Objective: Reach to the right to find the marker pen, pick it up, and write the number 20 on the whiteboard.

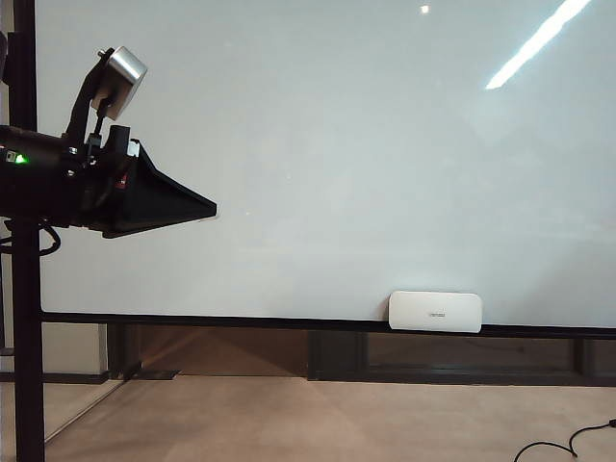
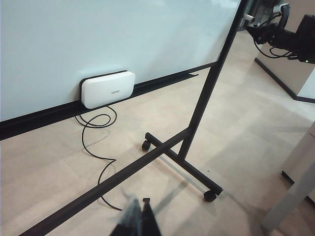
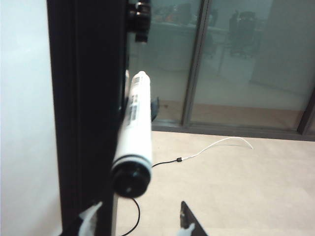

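Next, my right gripper grabs the marker pen by its white body [image 3: 135,135] to write the number 20 on the whiteboard.
The whiteboard [image 1: 318,144] fills the exterior view; no number 20 shows on it. The marker pen [image 3: 136,128], white with a black end cap, is clipped along the board's black side frame [image 3: 86,98] in the right wrist view. My right gripper [image 3: 139,221] stands open just short of the pen's black end, with one finger by the frame and the other out over the floor. It holds nothing and is outside the exterior view. My left gripper [image 1: 207,205] hangs at the board's left edge, shut and holding nothing; its closed fingertips [image 2: 142,216] point right, across the board.
A white eraser [image 1: 435,311] sits on the board's lower ledge, also in the left wrist view as the eraser [image 2: 108,88]. A black cable [image 2: 93,142] loops on the floor by the wheeled stand [image 2: 197,113]. Glass doors [image 3: 236,64] stand behind the pen.
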### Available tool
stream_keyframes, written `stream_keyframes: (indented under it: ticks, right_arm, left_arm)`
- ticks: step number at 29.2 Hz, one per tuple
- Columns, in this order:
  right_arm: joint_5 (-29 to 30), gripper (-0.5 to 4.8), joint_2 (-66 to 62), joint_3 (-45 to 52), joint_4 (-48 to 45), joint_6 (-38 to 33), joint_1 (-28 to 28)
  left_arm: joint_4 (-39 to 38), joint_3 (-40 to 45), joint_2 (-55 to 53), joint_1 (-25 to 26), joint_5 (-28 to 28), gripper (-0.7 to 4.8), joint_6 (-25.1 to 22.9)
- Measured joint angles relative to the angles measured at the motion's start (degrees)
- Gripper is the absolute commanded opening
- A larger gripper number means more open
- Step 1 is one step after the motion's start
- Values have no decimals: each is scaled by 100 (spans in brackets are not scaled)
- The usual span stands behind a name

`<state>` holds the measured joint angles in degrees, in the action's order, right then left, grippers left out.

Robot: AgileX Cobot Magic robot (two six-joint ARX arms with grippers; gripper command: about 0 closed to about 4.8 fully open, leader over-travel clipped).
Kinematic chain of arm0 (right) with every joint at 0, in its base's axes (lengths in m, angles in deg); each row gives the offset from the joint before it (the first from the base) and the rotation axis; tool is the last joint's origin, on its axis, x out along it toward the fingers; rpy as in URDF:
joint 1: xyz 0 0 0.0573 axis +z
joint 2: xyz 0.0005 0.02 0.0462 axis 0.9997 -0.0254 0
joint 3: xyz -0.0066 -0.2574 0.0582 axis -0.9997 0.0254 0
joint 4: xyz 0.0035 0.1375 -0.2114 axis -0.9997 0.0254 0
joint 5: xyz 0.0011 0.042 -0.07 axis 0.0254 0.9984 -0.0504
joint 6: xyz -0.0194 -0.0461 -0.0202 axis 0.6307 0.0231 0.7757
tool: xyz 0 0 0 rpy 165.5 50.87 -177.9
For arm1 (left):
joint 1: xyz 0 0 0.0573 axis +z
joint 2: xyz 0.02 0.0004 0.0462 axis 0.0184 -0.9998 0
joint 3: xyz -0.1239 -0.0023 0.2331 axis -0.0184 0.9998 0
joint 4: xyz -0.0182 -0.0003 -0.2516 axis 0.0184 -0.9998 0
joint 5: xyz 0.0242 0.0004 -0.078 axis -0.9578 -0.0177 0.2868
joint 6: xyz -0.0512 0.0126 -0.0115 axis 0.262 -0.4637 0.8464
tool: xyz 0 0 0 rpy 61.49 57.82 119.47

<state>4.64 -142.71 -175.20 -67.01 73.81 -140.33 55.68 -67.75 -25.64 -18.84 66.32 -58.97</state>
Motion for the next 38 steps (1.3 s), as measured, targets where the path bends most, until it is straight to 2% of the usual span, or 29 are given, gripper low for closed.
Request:
stream_keyframes:
  ticks: [12,19,35,37,38]
  right_arm:
    - [-13,213,0,-339,44,-31,59]
    - [-153,212,0,-350,66,-24,199]
    - [-516,211,0,-341,68,0,243]
    - [-629,189,0,-343,68,2,243]
    - [-645,160,0,-343,66,2,243]
  left_arm:
    - [-17,-9,0,0,140,-5,2]
    - [-146,-164,0,2,516,-5,2]
    - [-240,-173,0,0,457,-5,2]
    - [-240,-173,0,0,457,-5,2]
    - [-240,-173,0,0,457,-5,2]
